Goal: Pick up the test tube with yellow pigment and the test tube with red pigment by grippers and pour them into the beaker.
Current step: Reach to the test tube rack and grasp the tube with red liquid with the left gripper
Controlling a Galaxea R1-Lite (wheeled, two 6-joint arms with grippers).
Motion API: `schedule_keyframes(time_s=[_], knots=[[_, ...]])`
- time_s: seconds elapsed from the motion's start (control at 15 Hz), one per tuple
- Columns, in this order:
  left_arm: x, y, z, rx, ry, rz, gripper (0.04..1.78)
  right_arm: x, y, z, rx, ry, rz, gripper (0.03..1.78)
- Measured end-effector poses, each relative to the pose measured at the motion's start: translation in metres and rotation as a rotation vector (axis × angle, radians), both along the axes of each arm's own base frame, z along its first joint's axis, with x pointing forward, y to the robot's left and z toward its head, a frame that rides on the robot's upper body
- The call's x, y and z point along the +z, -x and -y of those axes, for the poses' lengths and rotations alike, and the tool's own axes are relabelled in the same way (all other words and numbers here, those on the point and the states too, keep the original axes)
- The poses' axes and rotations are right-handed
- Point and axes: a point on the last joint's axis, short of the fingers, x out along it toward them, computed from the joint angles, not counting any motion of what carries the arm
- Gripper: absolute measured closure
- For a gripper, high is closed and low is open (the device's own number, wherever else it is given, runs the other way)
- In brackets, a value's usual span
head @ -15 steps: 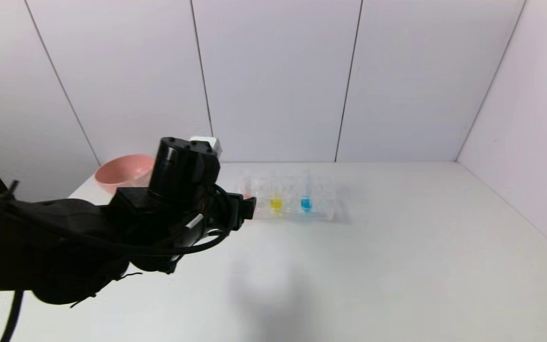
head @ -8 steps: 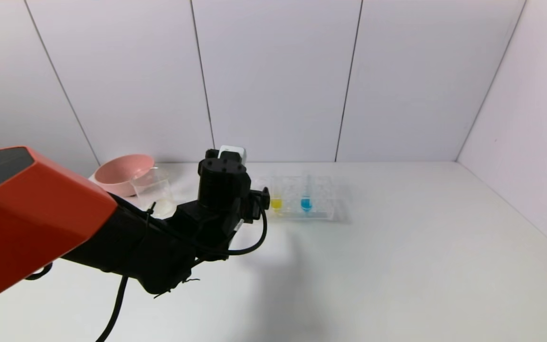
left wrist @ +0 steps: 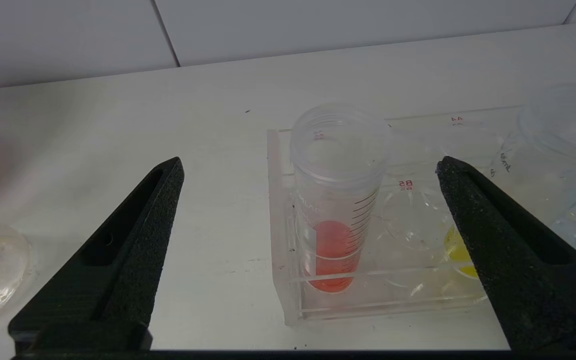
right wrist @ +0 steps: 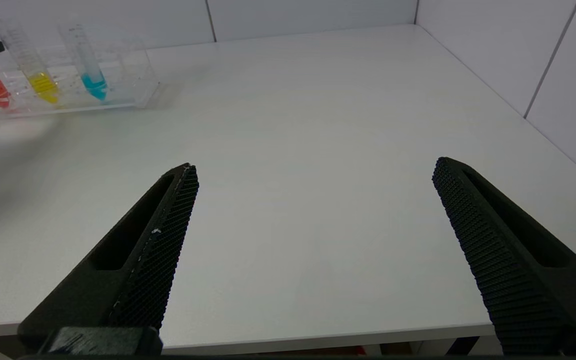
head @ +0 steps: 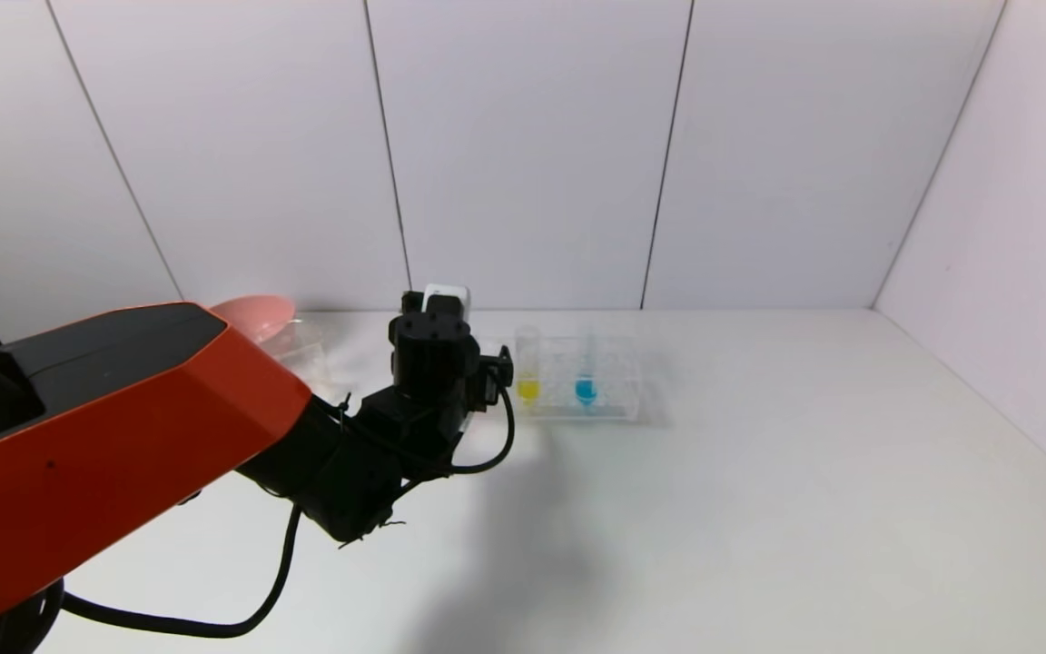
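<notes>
My left gripper grabs the red test tube by the upper body below its rim (left wrist: 338, 195) next, since the clear rack surrounds the tube's lower half.
The red test tube (left wrist: 335, 210) stands upright in the end hole of the clear rack (left wrist: 288, 280). My left gripper (left wrist: 310, 162) is open and level with the tube, with one finger on each side of it, neither touching. The yellow test tube (head: 528, 374) stands two holes along, past an empty hole; its liquid shows beside my finger (left wrist: 454, 247). In the head view my left gripper (head: 494, 372) covers the red tube. The beaker (head: 308, 350) stands to the left of the rack, partly behind my left arm. My right gripper (right wrist: 315, 164) is open and empty over the table's front edge.
A blue test tube (head: 586, 386) stands in the rack (head: 618, 400) to the right of the yellow one. The pink bowl (head: 255, 312) sits at the back left, behind the beaker. White walls close the table at the back and right.
My left arm has reached forward and to the right, bringing its gripper from in front of the beaker to the rack's left end. The tubes and rack have not moved.
</notes>
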Motion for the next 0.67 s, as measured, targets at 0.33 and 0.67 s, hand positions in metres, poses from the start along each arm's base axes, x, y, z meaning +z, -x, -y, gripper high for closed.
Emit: schedule_keyframes(time_s=[0.33,0.67], knots=[[-0.0033,-0.001,0.0015,-0.007,0.009,0.001,0.46,0.0,0.0,0.0,0.0,0.0,0.0,0.1],[-0.0029,-0.0004,0.0023,-0.014,0.018,0.01,1.32,0.0,0.0,0.0,0.0,0.0,0.0,0.1]])
